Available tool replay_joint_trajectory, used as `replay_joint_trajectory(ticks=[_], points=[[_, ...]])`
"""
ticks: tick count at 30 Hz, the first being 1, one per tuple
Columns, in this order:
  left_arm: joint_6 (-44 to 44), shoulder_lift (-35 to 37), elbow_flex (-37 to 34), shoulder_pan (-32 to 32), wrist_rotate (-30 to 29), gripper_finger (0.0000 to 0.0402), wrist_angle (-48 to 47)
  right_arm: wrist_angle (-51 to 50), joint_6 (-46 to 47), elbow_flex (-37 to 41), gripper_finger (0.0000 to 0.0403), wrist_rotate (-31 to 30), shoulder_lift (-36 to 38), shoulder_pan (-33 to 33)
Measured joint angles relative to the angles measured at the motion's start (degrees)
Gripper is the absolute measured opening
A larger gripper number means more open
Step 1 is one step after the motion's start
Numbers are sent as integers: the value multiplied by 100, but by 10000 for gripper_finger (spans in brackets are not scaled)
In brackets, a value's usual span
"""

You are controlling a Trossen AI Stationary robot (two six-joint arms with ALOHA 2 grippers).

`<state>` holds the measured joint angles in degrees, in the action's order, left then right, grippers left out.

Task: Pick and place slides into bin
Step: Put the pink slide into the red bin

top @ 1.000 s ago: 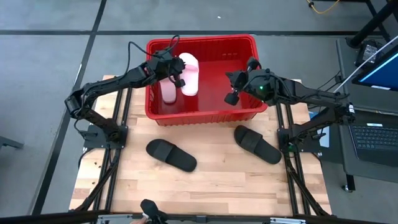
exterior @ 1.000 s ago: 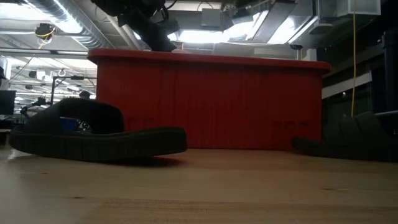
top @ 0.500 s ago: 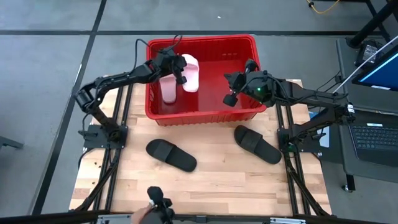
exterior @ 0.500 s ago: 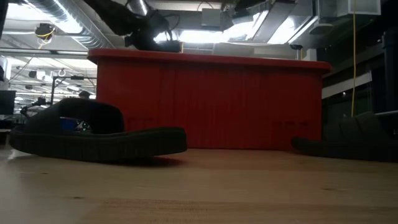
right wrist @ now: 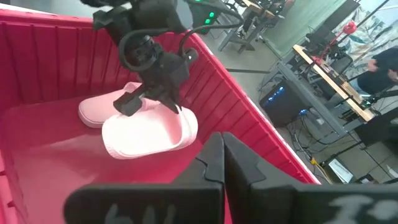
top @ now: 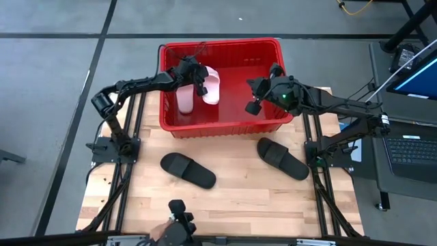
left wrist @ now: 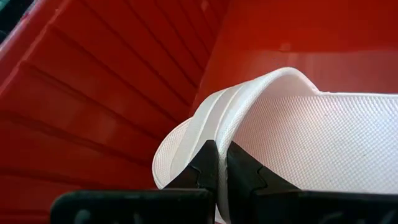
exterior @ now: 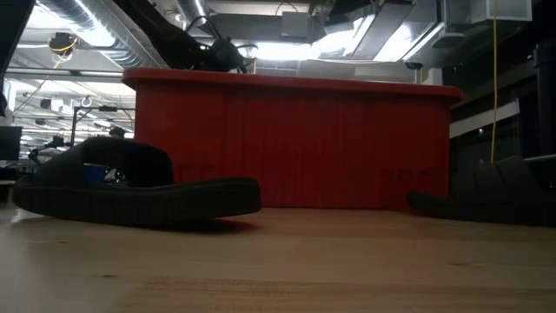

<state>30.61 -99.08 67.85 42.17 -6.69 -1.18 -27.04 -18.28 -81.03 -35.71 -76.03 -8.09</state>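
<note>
The pink slide hangs tilted, apart from the flat one. My left gripper should stay closed on the pink slide until I lower it next to the flat one.
The red bin (top: 220, 44) stands at the table's far side; it also shows in the low view (exterior: 295, 143). Two pale pink slides are inside it. One (top: 184, 100) lies on the floor by the left wall. My left gripper (top: 199, 79) is shut on the other (top: 212, 87), low inside the bin. Two black slides (top: 188, 171) (top: 282, 158) lie sole-down on the table, nearer than the bin. My right gripper (top: 253, 105) is shut and empty above the bin's right part. My left gripper pinches the pink slide's wide strap (left wrist: 200, 138) at its edge between the two fingers (left wrist: 205, 163). The fingers come from above and the table's left, slanting down. The slide (right wrist: 149, 132) hangs tilted below them, low in the bin; I cannot tell whether it touches the floor.
A person's hand (top: 167, 231) with a dark object shows at the table's near edge. A laptop (top: 410, 147) and stands are off the table's right side. Bare wood lies between and in front of the black slides.
My left gripper has gone a little toward the table's right edge and down into the bin, still shut on the pink slide, which has sunk with it. The hand at the near edge has come further into view.
</note>
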Motion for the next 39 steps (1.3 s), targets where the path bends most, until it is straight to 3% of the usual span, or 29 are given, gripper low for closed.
replay_joint_trajectory(ticks=[16, 21, 39], points=[[-92, -373, 0, 343, 58, 3, 148, -49, 20, 0, 2, 0, 0, -27], [103, -373, 0, 448, 550, 3, 149, -51, 20, 0, 2, 0, 1, -40], [59, -841, 7, 659, 663, 3, 172, -145, 290, 0, 3, 0, 4, -42]])
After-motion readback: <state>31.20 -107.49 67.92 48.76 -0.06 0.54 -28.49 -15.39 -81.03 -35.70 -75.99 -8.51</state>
